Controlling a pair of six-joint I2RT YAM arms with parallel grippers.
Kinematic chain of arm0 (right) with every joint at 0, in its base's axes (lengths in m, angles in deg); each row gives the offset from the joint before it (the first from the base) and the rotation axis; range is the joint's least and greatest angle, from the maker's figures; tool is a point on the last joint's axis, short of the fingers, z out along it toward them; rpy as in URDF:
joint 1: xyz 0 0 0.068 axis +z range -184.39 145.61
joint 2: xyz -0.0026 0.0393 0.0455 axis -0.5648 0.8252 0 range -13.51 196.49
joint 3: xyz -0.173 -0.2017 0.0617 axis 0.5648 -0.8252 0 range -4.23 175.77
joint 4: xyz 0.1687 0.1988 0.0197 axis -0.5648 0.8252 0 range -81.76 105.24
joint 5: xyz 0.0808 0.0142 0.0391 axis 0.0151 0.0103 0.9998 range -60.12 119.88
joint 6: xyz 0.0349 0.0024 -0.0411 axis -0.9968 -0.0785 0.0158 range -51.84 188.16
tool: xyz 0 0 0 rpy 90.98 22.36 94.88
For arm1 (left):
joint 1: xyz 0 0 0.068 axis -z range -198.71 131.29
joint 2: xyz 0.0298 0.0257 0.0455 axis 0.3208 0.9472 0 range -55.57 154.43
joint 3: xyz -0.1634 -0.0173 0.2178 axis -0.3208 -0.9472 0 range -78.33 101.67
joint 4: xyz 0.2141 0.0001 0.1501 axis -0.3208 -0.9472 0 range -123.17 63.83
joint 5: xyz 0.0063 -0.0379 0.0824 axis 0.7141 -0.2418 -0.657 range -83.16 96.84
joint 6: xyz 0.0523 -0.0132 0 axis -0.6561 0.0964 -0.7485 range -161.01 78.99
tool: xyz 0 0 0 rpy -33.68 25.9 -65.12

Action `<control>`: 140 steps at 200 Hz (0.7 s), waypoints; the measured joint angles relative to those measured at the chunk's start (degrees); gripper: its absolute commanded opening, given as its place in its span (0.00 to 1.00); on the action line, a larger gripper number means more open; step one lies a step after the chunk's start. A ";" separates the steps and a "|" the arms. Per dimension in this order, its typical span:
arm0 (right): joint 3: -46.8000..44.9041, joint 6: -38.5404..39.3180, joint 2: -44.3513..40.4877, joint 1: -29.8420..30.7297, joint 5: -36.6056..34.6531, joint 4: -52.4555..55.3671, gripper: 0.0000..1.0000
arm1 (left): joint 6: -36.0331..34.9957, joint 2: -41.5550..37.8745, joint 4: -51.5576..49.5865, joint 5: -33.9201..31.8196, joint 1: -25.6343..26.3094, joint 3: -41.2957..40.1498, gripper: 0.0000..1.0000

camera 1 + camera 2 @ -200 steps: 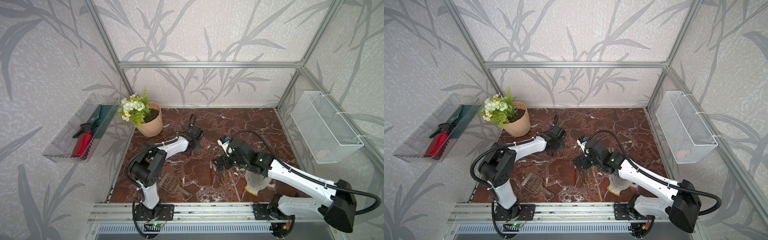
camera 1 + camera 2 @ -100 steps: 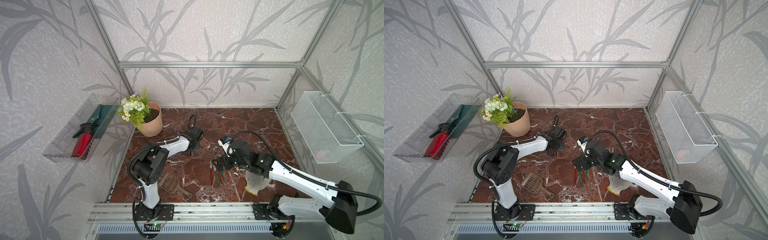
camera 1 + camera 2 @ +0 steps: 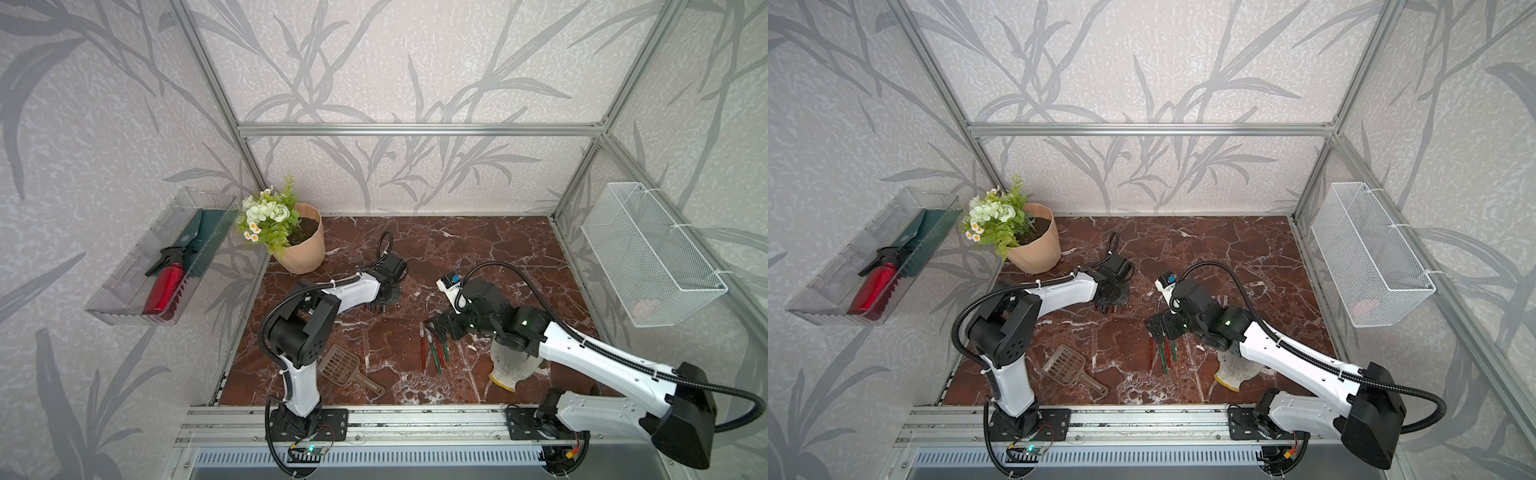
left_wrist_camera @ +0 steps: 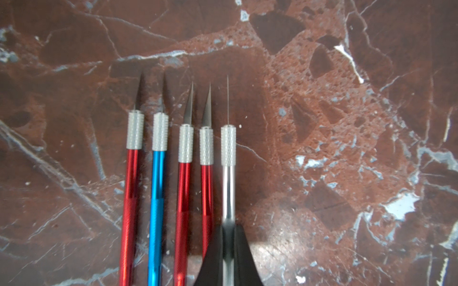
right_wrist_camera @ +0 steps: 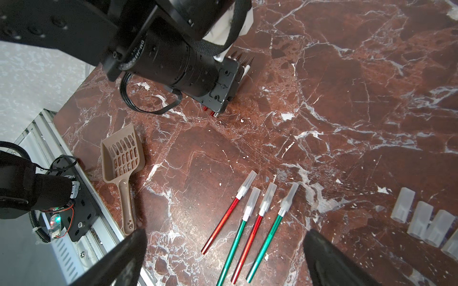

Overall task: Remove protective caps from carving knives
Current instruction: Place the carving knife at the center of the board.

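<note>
The silver-handled knife (image 4: 228,173) is low over flat marble beside the last red one and would land ending the row, so my left gripper opens next.
In the left wrist view my left gripper (image 4: 228,250) is shut on a silver-handled carving knife (image 4: 228,173) with a bare needle tip. It lies low over the marble, at the end of a row of uncapped carving knives (image 4: 158,173) with red and blue handles. In both top views this gripper (image 3: 384,305) sits left of centre. My right gripper (image 5: 224,234) stands open above several red and green knives (image 5: 247,222). Each of those wears a translucent protective cap (image 5: 247,182). Several loose caps (image 5: 402,204) lie in a row to one side.
A brown slotted scoop (image 3: 345,368) lies near the front left. A flower pot (image 3: 303,245) stands at the back left. A pale glove (image 3: 513,365) lies under my right arm. A wire basket (image 3: 648,257) hangs on the right wall and a clear tray (image 3: 124,291) on the left wall.
The left arm's elbow has shifted slightly. Both grippers stay about where they were, left shut and right open.
</note>
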 measured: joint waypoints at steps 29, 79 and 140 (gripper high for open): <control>-0.11 -0.07 0.02 0.00 0.00 -0.20 0.99 | 0.00 0.00 0.04 0.02 0.00 0.00 0.03; -0.22 -0.20 0.02 0.00 -0.02 -0.66 0.99 | 0.02 0.35 0.09 0.04 0.00 0.00 0.06; -0.63 -0.22 -0.22 0.00 -0.44 -0.79 0.99 | 0.02 0.74 0.09 0.09 0.00 0.00 0.09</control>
